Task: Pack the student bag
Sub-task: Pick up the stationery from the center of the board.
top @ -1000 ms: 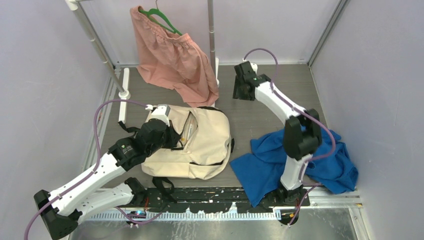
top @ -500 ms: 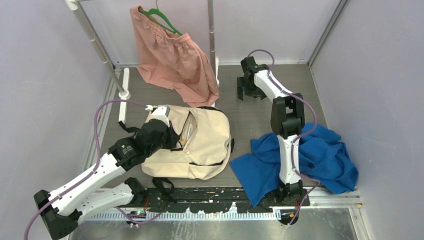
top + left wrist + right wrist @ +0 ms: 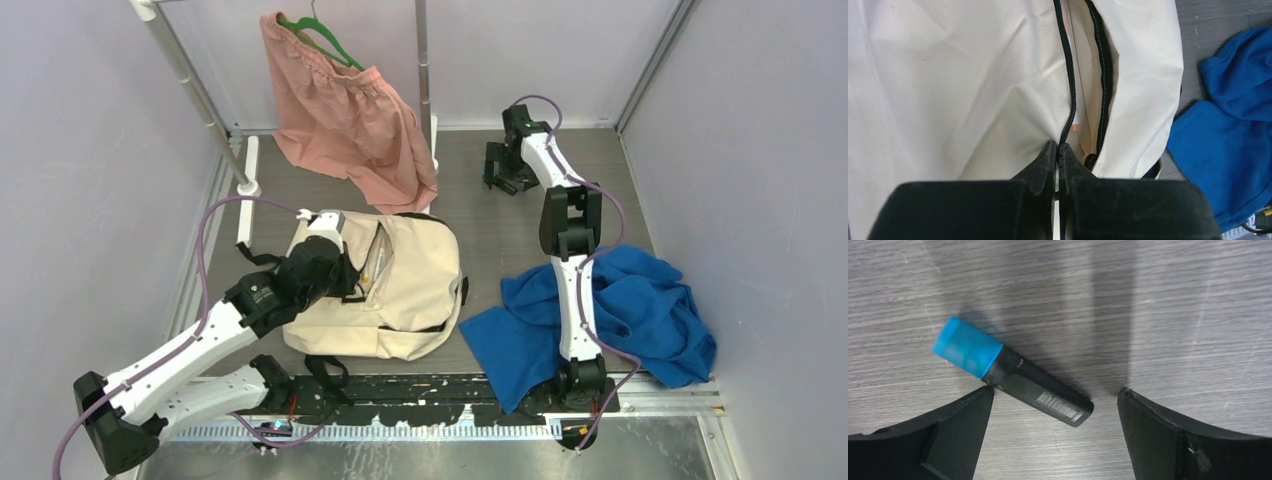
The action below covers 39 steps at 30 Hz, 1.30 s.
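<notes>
My right gripper should close on the black marker now. My fingers reach down to the wood on both sides of its barcode end (image 3: 1060, 405).
The cream student bag (image 3: 410, 290) lies flat on the table left of centre, its black main zipper partly open (image 3: 1088, 90). My left gripper (image 3: 345, 272) is shut on the zipper edge of the bag (image 3: 973, 75) at the near end of the opening, and its fingertips (image 3: 1048, 152) pinch the black zipper tape. My right gripper (image 3: 502, 168) is at the far side of the table, pointing down and open. Below it a black marker with a blue cap (image 3: 1023, 385) lies slantwise on the wood, between the spread fingers (image 3: 963, 415), which are not touching it.
A pink garment on a green hanger (image 3: 350, 120) hangs from the rack behind the bag, its hem near the bag's top. A crumpled blue cloth (image 3: 620, 320) lies at the near right around the right arm's base. Rack poles (image 3: 424, 70) and grey walls enclose the table.
The right arm has stretched out and swung slightly right toward the far wall, and its jaws have spread wide over the marker. The left arm keeps its hold on the zipper edge, barely moving.
</notes>
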### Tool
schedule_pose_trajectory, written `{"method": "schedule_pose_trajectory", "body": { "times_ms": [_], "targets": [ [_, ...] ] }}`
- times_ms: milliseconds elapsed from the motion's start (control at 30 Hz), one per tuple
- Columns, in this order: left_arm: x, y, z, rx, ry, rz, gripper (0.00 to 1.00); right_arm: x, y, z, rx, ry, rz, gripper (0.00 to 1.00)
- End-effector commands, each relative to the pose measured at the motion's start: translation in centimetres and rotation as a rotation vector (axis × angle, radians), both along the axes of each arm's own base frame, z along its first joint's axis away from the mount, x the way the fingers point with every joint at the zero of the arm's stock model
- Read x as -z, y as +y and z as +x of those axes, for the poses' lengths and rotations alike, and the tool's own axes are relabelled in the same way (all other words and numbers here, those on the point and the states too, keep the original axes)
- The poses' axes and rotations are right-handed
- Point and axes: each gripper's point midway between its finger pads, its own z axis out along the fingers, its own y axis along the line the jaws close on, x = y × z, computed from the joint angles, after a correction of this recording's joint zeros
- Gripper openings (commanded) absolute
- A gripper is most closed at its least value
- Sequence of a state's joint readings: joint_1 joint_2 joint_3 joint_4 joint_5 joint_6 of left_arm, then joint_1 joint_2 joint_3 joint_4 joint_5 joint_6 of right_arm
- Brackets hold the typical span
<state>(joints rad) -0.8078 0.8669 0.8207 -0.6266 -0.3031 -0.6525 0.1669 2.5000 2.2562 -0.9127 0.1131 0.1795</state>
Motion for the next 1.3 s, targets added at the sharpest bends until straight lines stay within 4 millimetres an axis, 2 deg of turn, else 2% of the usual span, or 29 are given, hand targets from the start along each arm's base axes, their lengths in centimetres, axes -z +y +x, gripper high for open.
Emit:
{"method": "schedule_pose_trajectory", "body": {
  "times_ms": [0,67,100,167,233,267,400,500,533,600,633,700,767,833,1000,1067,1167,1267],
  "targets": [
    [-2.1,-0.1,1.7,-0.032,-0.062,-0.004,0.0,0.3,0.2,0.5,-0.022,0.004,0.016,0.98],
    [-2.0,-0.3,1.8,-0.025,-0.056,-0.005,0.0,1.0,0.1,0.6,-0.015,0.013,0.016,0.93],
    [-2.0,-0.4,1.8,-0.025,-0.054,-0.007,0.0,1.1,0.1,0.6,-0.011,0.017,0.018,0.85],
    [-2.0,-0.4,1.8,-0.025,-0.053,-0.009,0.0,0.8,0.4,0.6,-0.002,0.014,0.027,0.53],
    [-1.9,-0.3,1.7,-0.028,-0.055,-0.012,0.0,0.3,0.4,0.6,0.011,-0.011,0.039,0.33],
    [-2.0,-0.2,1.7,-0.028,-0.057,-0.015,0.0,0.0,0.5,0.6,0.016,-0.023,0.045,0.29],
    [-1.9,-0.2,1.5,-0.028,-0.054,-0.024,0.0,-1.3,0.5,0.0,0.028,-0.037,0.061,0.25],
    [-1.9,-0.3,1.5,-0.027,-0.053,-0.029,0.0,-2.2,0.3,-1.1,0.074,-0.035,0.062,0.06],
    [-1.9,-0.3,1.5,-0.027,-0.055,-0.032,0.0,-2.5,0.3,-1.8,0.088,-0.032,0.068,0.02],
    [-1.9,-0.4,1.5,-0.027,-0.057,-0.038,0.0,-3.9,0.1,-3.3,0.126,-0.048,0.076,0.01],
    [-2.0,-0.4,1.5,-0.025,-0.058,-0.041,0.0,-5.9,0.1,-4.2,0.145,-0.082,0.076,0.01],
    [-2.1,-0.5,1.5,-0.022,-0.057,-0.048,0.0,-8.1,0.5,-7.1,0.159,-0.118,0.072,0.01],
    [-2.0,-0.7,1.6,-0.021,-0.058,-0.054,0.0,-11.3,2.7,-9.7,0.138,-0.198,0.152,0.01],
    [-1.8,-0.8,1.7,-0.019,-0.058,-0.058,0.0,-13.5,5.9,-12.6,0.091,-0.254,0.258,0.01],
    [-1.7,-1.4,2.0,-0.009,-0.052,-0.066,0.0,-16.2,13.8,-18.9,0.018,-0.293,0.468,0.01],
    [-1.7,-1.6,2.0,-0.005,-0.05,-0.069,0.0,-17.3,17.5,-21.3,-0.016,-0.274,0.628,0.01],
    [-2.0,-1.6,2.1,-0.006,-0.052,-0.075,0.0,-19.4,22.0,-23.5,-0.068,-0.215,0.856,0.01],
    [-2.1,-1.6,1.9,-0.006,-0.053,-0.088,0.0,-19.8,24.6,-24.6,-0.084,-0.158,0.953,0.01]
  ]
}}
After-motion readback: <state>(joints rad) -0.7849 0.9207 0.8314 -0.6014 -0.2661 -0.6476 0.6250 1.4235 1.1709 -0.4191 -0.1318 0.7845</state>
